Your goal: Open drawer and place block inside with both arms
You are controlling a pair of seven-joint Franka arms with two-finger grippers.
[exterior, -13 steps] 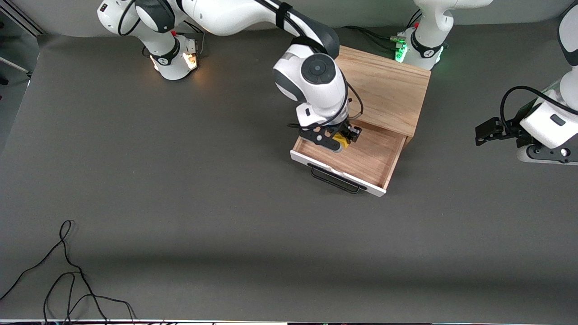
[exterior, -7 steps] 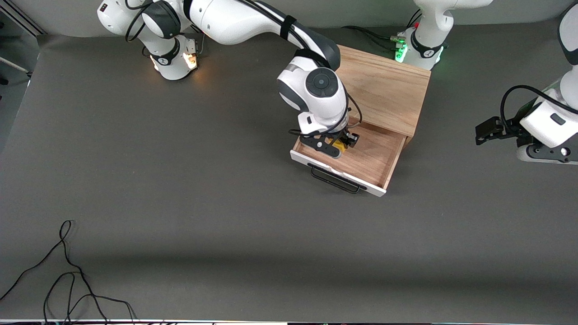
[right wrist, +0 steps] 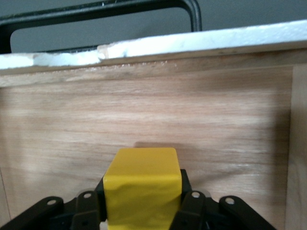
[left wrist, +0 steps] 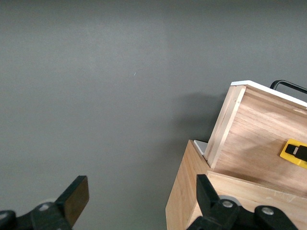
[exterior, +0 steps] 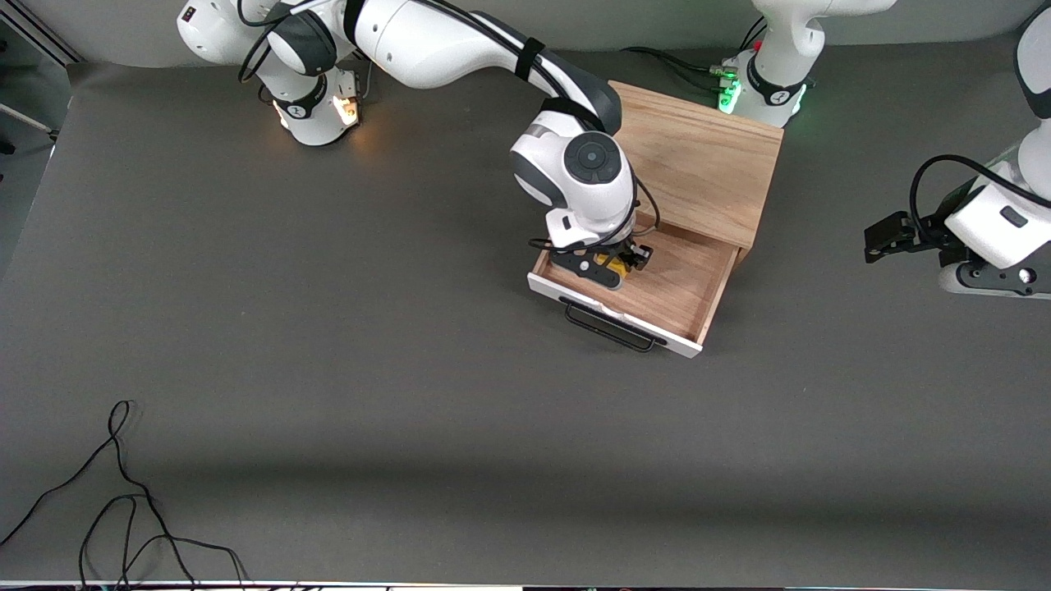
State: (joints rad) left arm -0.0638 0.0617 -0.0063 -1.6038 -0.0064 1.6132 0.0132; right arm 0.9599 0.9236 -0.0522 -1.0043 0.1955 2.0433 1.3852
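The yellow block (right wrist: 142, 187) sits low inside the drawer over the drawer's wooden bottom, so it is now time for my right gripper to release it.
The light-wood cabinet (exterior: 698, 164) has its drawer (exterior: 669, 291) pulled out toward the front camera, white front panel and black wire handle (exterior: 612, 328) leading. My right gripper (exterior: 614, 263) reaches down into the drawer, shut on the yellow block (exterior: 612, 261). In the right wrist view the block (right wrist: 142, 187) sits between the black fingers (right wrist: 189, 206), low over the drawer's wooden floor (right wrist: 144, 110); whether it touches I cannot tell. My left gripper (exterior: 883, 238) waits open over bare table beside the cabinet, toward the left arm's end. Its wrist view shows the drawer (left wrist: 259, 143) and block (left wrist: 292, 151).
A loose black cable (exterior: 123, 492) lies on the grey table near the front camera, toward the right arm's end. The two arm bases (exterior: 316, 98) (exterior: 768, 82) stand along the table's edge, the left arm's right next to the cabinet.
My right gripper has sunk lower into the drawer with the block still in it. The left arm has not moved.
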